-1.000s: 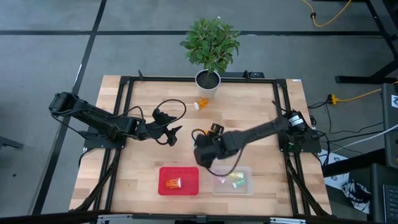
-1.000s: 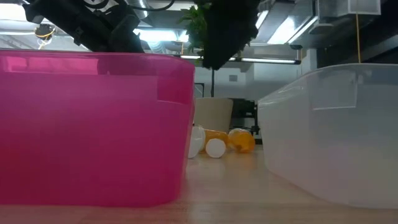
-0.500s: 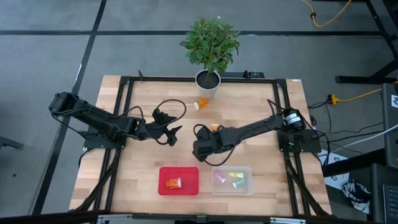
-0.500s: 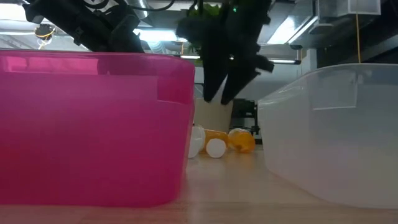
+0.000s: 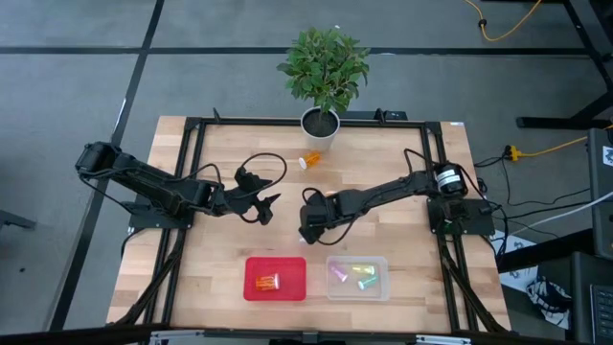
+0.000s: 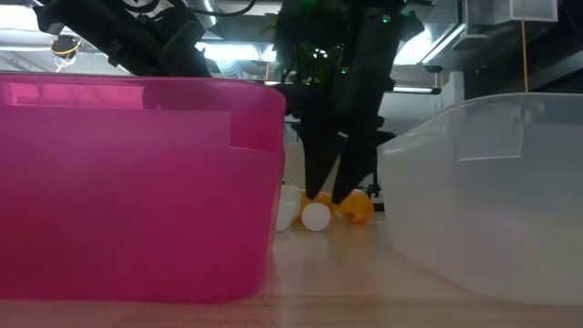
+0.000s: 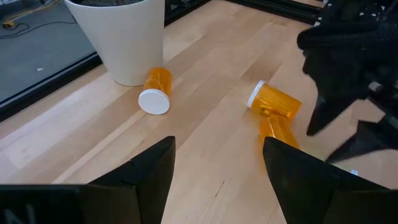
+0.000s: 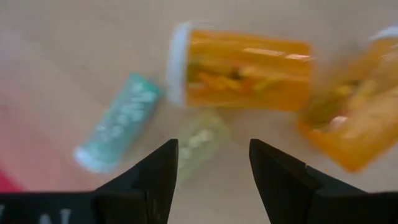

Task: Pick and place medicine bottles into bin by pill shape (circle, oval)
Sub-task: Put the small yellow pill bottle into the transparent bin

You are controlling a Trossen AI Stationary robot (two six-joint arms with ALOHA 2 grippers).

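Observation:
I need to lower my right gripper first and then close it on the bottle, because my fingers stop above the yellow-green bottle (image 8: 202,142).
Several medicine bottles lie on their sides mid-table: an orange white-capped bottle (image 8: 239,62), a second orange one (image 8: 348,124), a teal one (image 8: 118,130) and a pale yellow-green one (image 8: 199,140). My right gripper (image 8: 213,149) (image 6: 328,196) stands open just above them, pointing steeply down, with the yellow-green bottle below the gap between its fingers. Another orange bottle (image 5: 311,159) (image 7: 155,90) lies by the plant pot. My left gripper (image 5: 263,206) (image 7: 217,146) waits open to the left of the cluster.
A pink bin (image 5: 276,278) holding an orange bottle and a clear bin (image 5: 358,276) holding pastel bottles stand side by side at the near edge. A potted plant (image 5: 322,120) stands at the far edge. Black frame rails run along the table's sides.
My right gripper has come almost straight down onto the bottle cluster, rolling its wrist on the way. Its fingers are now just above the yellow-green bottle, near the orange bottles. The bottles lie as before.

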